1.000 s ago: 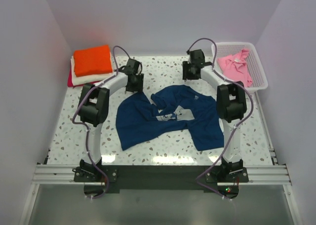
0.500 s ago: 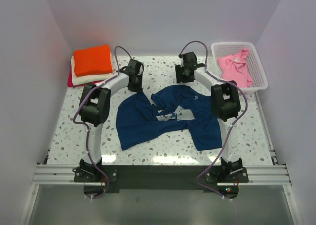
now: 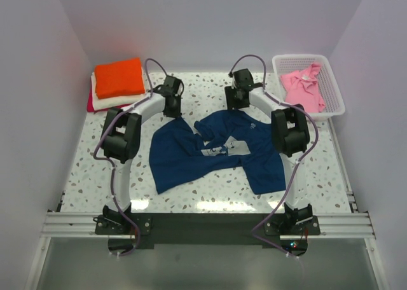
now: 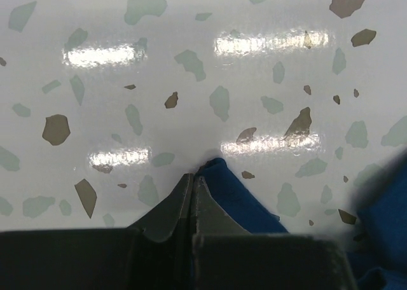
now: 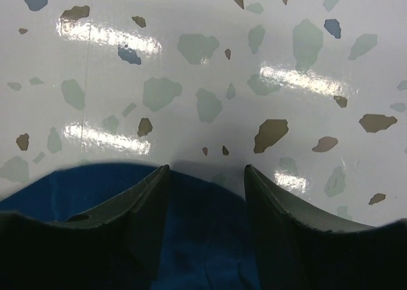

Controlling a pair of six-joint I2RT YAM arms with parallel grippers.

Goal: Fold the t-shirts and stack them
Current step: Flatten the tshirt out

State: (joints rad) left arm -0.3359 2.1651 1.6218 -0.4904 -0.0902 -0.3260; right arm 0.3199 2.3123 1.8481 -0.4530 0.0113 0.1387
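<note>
I need to grab the navy blue t-shirt's far edge (image 3: 236, 110) (image 5: 206, 189) with my right gripper next, opposite my left gripper's corner of the t-shirt. Then I can stretch the t-shirt flat to fold it.
A crumpled navy blue t-shirt (image 3: 191, 156) with a small white graphic lies in the middle of the table. My left gripper (image 3: 173, 112) sits at its far left corner. In the left wrist view the gripper (image 4: 193, 177) is shut, with a point of the navy cloth (image 4: 241, 198) pinched at the tips. My right gripper (image 3: 236, 105) hovers at the shirt's far edge. In the right wrist view that gripper (image 5: 206, 169) is open, and the navy cloth (image 5: 203, 239) lies between and below its fingers. A pink t-shirt (image 3: 304, 85) is in the basket. Folded orange (image 3: 119, 77), cream (image 3: 111, 101) and magenta (image 3: 90, 102) tees are stacked at the far left.
The white lattice basket (image 3: 334, 96) stands at the far right corner. Pale walls close in the speckled table (image 3: 95, 169) on the left, back and right. Both arm bases are bolted to a rail at the near edge.
My left gripper has shut on the navy shirt's corner. My right arm has shifted slightly left and down at the shirt's far edge, and its jaws have opened wider.
</note>
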